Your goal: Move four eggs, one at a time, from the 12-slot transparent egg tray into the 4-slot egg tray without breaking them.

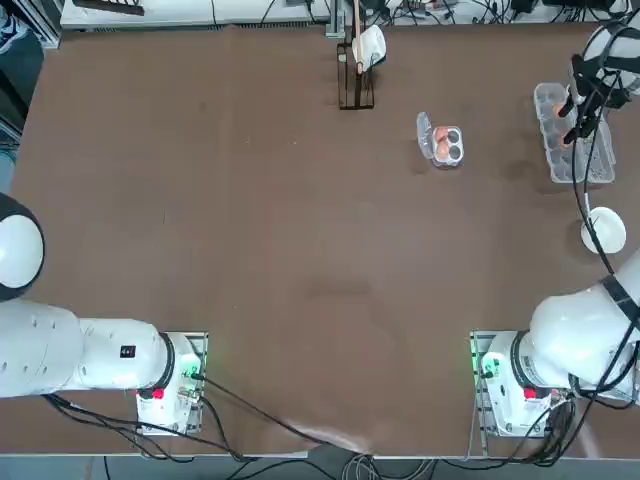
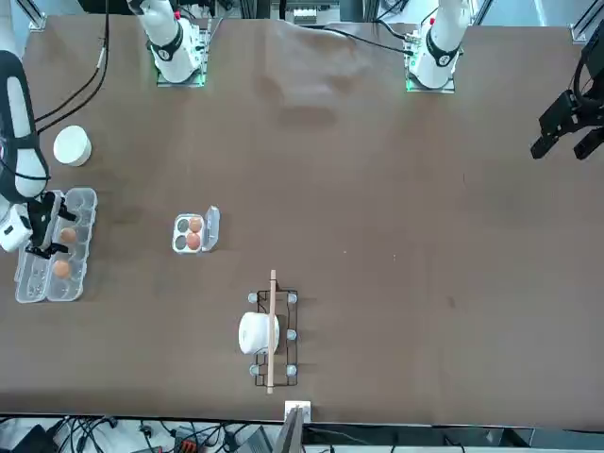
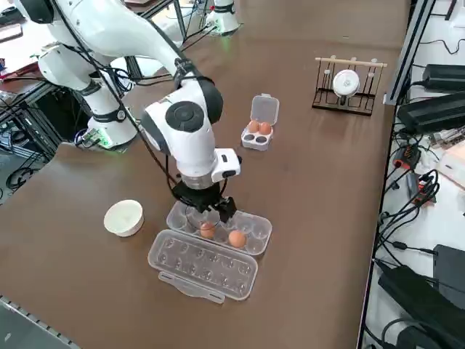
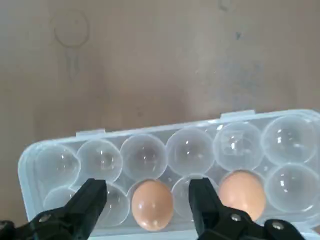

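Note:
My right gripper should next grab the egg by the sides of its exposed upper half [image 4: 152, 200], because the egg's thin shell [image 4: 152, 212] sits low in its clear cup.
The 12-slot transparent egg tray [image 4: 145, 155] lies open near the table's right edge, its lid [image 3: 203, 265] folded flat beside it. It holds two orange-brown eggs in one row. My right gripper [image 4: 147, 184] hangs open just above that row, and its fingers [image 4: 92, 192] flank one egg [image 4: 151, 204]. The other egg [image 4: 241, 192] sits two cups along. The 4-slot egg tray [image 3: 251, 142] stands farther out on the table with its lid flap up. Two eggs [image 3: 253, 126] [image 3: 265, 129] fill one of its rows, and the other two cups are bare.
A white bowl [image 3: 123, 217] sits close to the long tray on the robot's side. A dark metal wire rack with a wooden bar on top and a white object stands at the far edge of the table. The right arm [image 3: 182, 123] leans over the long tray.

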`<state>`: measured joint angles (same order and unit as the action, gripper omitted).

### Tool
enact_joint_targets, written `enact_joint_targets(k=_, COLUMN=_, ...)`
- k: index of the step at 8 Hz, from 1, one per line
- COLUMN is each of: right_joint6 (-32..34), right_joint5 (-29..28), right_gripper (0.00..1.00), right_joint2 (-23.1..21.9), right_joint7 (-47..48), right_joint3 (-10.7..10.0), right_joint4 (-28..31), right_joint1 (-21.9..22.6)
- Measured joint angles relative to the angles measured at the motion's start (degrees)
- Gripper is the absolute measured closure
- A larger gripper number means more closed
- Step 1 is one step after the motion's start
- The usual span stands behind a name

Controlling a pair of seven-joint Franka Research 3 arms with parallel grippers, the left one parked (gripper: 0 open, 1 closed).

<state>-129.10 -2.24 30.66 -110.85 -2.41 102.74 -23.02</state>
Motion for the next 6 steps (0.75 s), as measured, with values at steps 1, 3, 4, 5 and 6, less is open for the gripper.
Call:
enact_joint_targets(k=1, right_joint6=-0.31, right_joint5=0.02, right_gripper=0.0, right_joint2=0.58, right_joint7=-1.35, right_joint3=0.0, right_joint4=0.0, right_joint1=-0.64)
enact_joint_targets(k=3, right_joint6=-1.37, right_joint5=0.03, right_gripper=0.0, right_joint2=1.28, right_joint7=-3.65, right_joint3=0.02, right_joint4=0.0, right_joint1=-1.34)
enact_joint_targets(k=4, right_joint6=-2.09, right_joint5=0.04, right_gripper=0.0, right_joint2=1.54, right_joint7=-4.44, right_joint3=0.03, right_joint4=0.0, right_joint1=-1.56)
enact_joint_targets(k=5, right_joint6=-2.72, right_joint5=0.04, right_gripper=0.0, right_joint2=1.75, right_joint7=-5.0, right_joint3=0.03, right_joint4=0.0, right_joint1=-1.7)
enact_joint_targets(k=6, right_joint6=-3.16, right_joint5=0.05, right_gripper=0.01, right_joint2=2.1, right_joint7=-5.3, right_joint3=0.03, right_joint4=0.01, right_joint1=-1.84)
